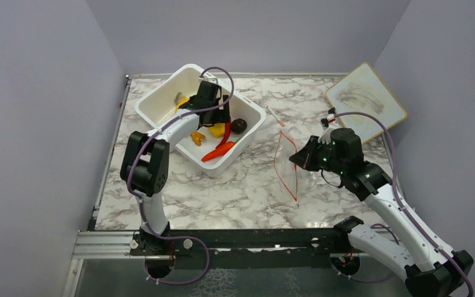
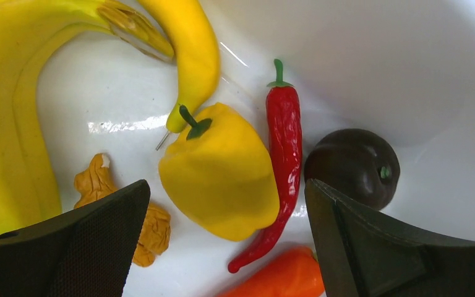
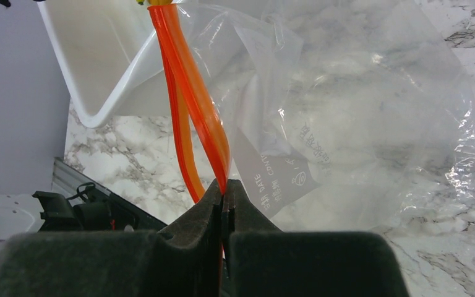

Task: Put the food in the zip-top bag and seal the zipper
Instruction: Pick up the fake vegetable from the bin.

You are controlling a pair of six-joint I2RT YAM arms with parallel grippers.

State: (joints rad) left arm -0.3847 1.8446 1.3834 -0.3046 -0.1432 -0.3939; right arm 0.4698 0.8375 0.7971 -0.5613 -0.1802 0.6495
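Note:
I should grab the yellow pepper (image 1: 217,130) (image 2: 222,173) with my left gripper across opposite sides of its body and leave its stem free. Then it can go into the bag's opening.
The food lies in a white tub (image 1: 161,102): a yellow banana (image 2: 12,124), a yellow pepper (image 2: 222,173), a red chili (image 2: 282,148), a dark brown round fruit (image 2: 352,167), an orange carrot (image 2: 281,278) and small orange bits (image 2: 99,182). My left gripper (image 2: 227,185) is open and empty, hovering over the pepper and chili inside the tub (image 1: 213,114). My right gripper (image 3: 224,185) is shut on the red-orange zipper (image 3: 192,93) of the clear zip-top bag (image 3: 359,124). It holds the bag's mouth up right of the tub (image 1: 287,162), with the two zipper strips parted.
A wood-framed whiteboard (image 1: 366,102) lies at the back right. A small white-and-red stick (image 1: 275,116) lies on the marble table between the tub and the board. Grey walls stand on three sides, and a metal rail (image 1: 222,238) runs along the near edge.

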